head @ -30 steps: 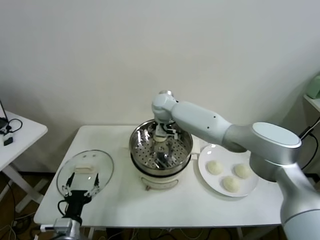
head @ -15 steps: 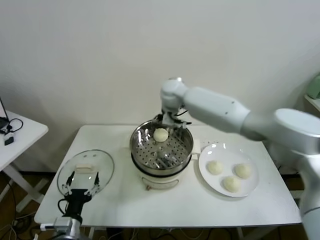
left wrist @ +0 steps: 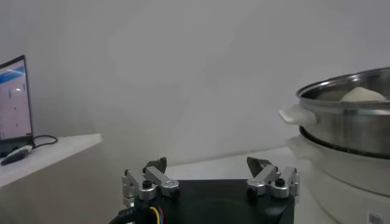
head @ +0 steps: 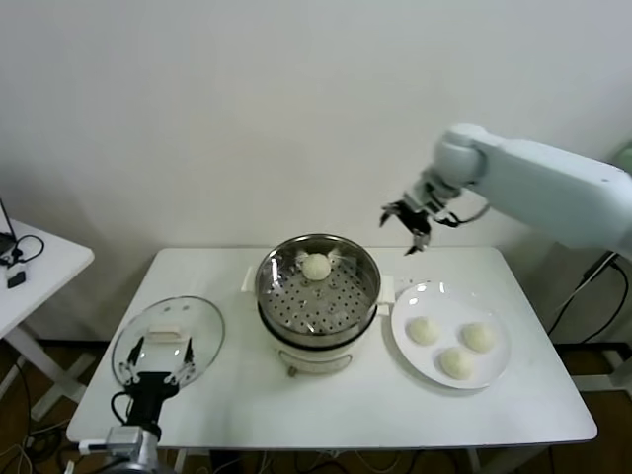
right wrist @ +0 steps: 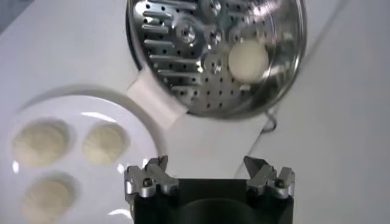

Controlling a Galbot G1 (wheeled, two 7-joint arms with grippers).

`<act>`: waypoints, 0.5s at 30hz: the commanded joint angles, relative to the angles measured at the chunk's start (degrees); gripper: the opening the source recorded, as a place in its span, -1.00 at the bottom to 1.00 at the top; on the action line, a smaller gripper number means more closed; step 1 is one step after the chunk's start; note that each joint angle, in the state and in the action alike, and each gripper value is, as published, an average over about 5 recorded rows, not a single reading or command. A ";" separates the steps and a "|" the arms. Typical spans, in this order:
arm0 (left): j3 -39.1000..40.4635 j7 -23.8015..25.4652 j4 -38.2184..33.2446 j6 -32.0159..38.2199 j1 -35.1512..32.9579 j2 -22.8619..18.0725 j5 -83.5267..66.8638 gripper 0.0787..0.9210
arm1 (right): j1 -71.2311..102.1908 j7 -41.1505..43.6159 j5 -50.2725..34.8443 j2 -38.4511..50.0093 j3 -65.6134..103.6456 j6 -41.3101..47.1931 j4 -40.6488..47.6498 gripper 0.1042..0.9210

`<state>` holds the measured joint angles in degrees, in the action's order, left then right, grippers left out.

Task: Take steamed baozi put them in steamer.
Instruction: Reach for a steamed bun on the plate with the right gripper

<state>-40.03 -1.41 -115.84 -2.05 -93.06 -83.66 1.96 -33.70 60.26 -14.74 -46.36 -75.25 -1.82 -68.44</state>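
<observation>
Next, my right gripper grabs the plate's baozi closest to the steamer (head: 424, 330) by its round sides to load the steamer (head: 281, 296).
One cream-white baozi (head: 316, 266) lies at the back of the shiny steel steamer (head: 281, 296) on its white cooker base. It also shows in the right wrist view (right wrist: 248, 60) inside the steamer (right wrist: 177, 73). Three more baozi (head: 424, 331) (head: 479, 338) (head: 457, 363) sit on a white plate (head: 494, 375). My right gripper (head: 408, 221) is open and empty, raised in the air behind the plate, right of the steamer. My left gripper (head: 158, 363) is open and empty, parked low at the front left by the glass lid.
A glass lid (head: 168, 331) lies flat on the white table (head: 375, 415) left of the steamer. A second small table (head: 39, 262) with a cable stands at the far left. The wall is close behind.
My right gripper let go of the baozi in the steamer, rose, and swung right to above and behind the plate. The left arm has not moved.
</observation>
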 commanded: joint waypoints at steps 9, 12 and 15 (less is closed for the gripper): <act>-0.30 -0.37 -0.59 -0.52 -0.80 -0.09 0.66 0.77 | 20.88 -3.10 -3.55 7.61 6.78 10.47 3.09 0.76; -0.39 -0.25 -0.46 -0.17 -1.02 -0.13 0.76 0.77 | 22.94 -3.22 -2.99 5.25 8.23 10.39 5.46 0.76; -0.44 -0.24 -0.15 -0.08 -1.05 -0.16 0.74 0.77 | 24.33 -3.49 -2.83 2.42 9.25 10.45 7.94 0.76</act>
<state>-40.41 -1.60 -116.14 -2.34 -93.95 -83.76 2.53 -17.49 57.59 -17.34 -41.52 -69.56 6.23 -65.06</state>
